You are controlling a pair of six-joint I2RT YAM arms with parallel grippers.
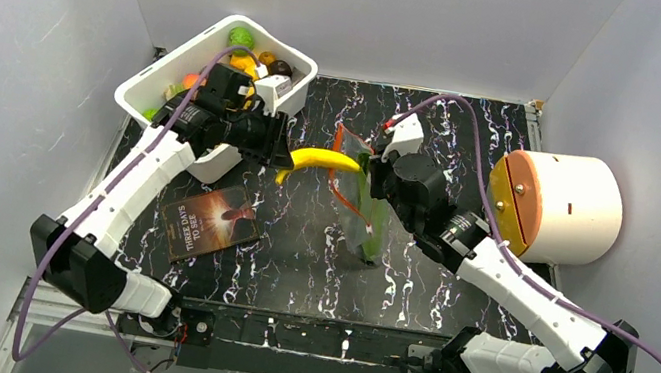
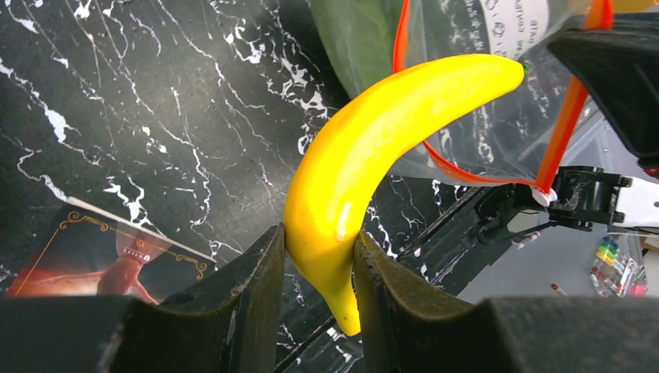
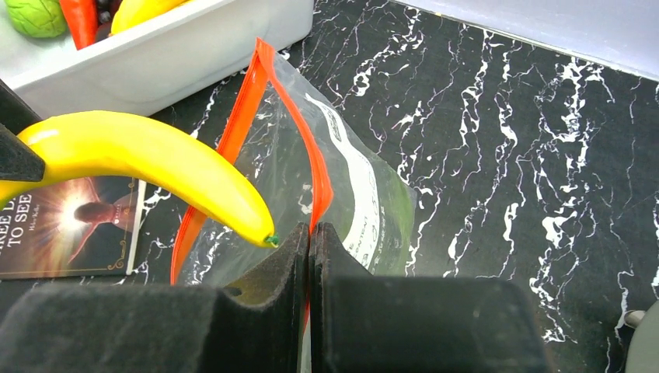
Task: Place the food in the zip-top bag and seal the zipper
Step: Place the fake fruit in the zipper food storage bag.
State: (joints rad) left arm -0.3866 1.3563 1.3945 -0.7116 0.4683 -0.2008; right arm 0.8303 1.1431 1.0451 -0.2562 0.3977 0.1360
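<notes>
The banana's thick middle [image 1: 310,157] is hanging outside the red-orange zipper [image 1: 344,201], so my left gripper should push the banana deeper into the bag before letting go of it.
My left gripper [image 1: 283,153] is shut on a yellow banana [image 1: 321,161] near its stem end [image 2: 326,225] and holds it above the table, tip toward the bag's mouth. The clear zip-top bag [image 1: 364,215] is held up with its mouth open; a green leafy vegetable [image 2: 353,39] lies inside. My right gripper [image 1: 374,158] is shut on one lip of the red-orange zipper [image 3: 307,148]. The banana's tip [image 3: 256,221] sits just at the open mouth, beside my right fingers [image 3: 280,256].
A white tub [image 1: 172,79] with several more toy foods stands at the back left, behind my left arm. A dark booklet [image 1: 209,222] lies on the black marble table at the near left. A white cylinder with an orange lid [image 1: 556,206] stands at the right.
</notes>
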